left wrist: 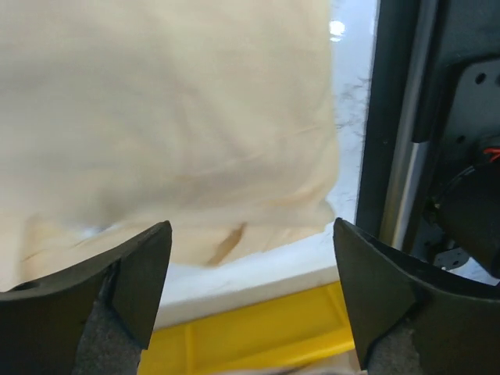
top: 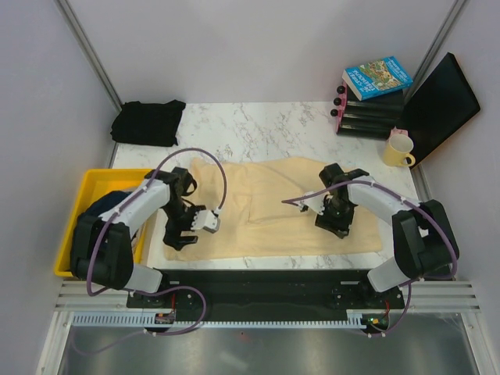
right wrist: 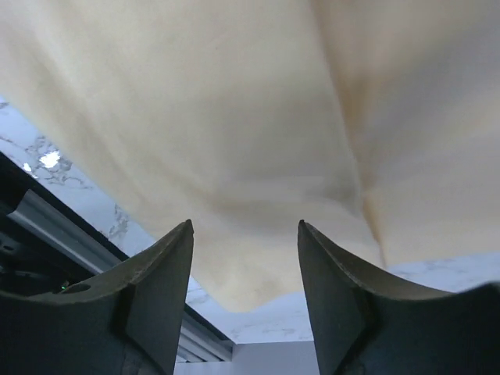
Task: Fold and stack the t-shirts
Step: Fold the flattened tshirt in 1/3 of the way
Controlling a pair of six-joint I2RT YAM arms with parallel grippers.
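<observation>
I should next fold the cream t-shirt's far edge inward, so my right gripper should pick up the t-shirt by that edge, on the mug's side (top: 316,163).
A large pale cream-yellow t-shirt (top: 273,205) lies spread across the marble table. A black t-shirt (top: 148,123) lies folded at the table's far left corner. A dark navy shirt (top: 105,205) lies in the yellow bin (top: 74,226). My left gripper (top: 181,233) is open and empty over the cream shirt's near left corner (left wrist: 195,156). My right gripper (top: 334,221) is open and empty over the shirt's right part (right wrist: 234,141), near its front edge.
A yellow mug (top: 398,148), books (top: 376,78) on a black rack (top: 367,117) and a black board (top: 441,105) stand at the far right. The yellow bin sits off the table's left edge and shows in the left wrist view (left wrist: 258,336). A black rail (top: 266,281) runs along the near edge.
</observation>
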